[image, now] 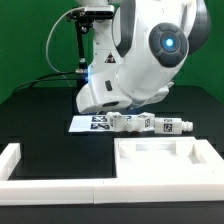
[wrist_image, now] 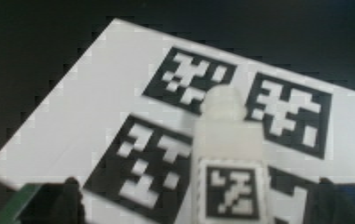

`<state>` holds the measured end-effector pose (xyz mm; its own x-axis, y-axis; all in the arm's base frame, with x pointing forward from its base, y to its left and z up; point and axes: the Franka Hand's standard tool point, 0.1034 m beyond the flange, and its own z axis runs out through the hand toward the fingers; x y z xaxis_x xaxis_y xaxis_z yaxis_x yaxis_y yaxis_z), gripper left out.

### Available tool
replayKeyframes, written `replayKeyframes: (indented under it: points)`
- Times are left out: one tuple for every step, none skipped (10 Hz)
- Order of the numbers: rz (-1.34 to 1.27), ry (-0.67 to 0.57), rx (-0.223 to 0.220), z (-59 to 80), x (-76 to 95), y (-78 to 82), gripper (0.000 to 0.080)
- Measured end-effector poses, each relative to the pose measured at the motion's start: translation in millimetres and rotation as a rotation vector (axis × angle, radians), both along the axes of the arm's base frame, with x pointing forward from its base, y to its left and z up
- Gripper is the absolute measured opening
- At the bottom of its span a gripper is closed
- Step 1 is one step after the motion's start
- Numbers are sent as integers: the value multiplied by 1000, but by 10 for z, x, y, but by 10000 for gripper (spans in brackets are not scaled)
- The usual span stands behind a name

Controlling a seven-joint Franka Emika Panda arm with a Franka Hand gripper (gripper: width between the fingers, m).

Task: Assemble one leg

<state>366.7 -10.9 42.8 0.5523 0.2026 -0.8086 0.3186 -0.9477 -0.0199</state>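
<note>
My gripper grabs the white leg by its tagged body [wrist_image: 231, 188] next, since the narrow tip stays free to fit the tray-like part.
In the wrist view a white leg [wrist_image: 227, 150] lies on the marker board [wrist_image: 138, 90], with a black-and-white tag on its near face. My gripper [wrist_image: 199, 208] is open. Its two dark fingertips [wrist_image: 53, 202] stand wide apart on either side of the leg's near end, not touching it. In the exterior view the arm's white hand hangs low over the marker board [image: 88, 124] and hides the fingers. A row of white tagged legs [image: 150, 124] lies from the board's edge toward the exterior view's right.
The large white tray-like part [image: 165, 158] with recesses lies in front of the legs. A white raised border [image: 20, 165] runs along the table's front and the exterior view's left. A black stand [image: 85, 45] rises behind the arm.
</note>
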Motion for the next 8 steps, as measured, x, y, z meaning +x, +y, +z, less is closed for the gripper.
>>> replayKeyframes:
  points:
    - [7,-3,7,-6,15,6,649]
    - [7,-3,7,-8,12,5,649]
    - [-16,-2,-16,-37,-13,3,649]
    - [-50,12,-49,-128,-73,-16,649]
    - [-74,33,-65,-222,-122,-31,649]
    - [-83,55,-82,-275,-182,-21,649]
    - [-81,76,-89,-286,-228,-14,649]
    - [-79,77,-86,-287,-227,-14,649]
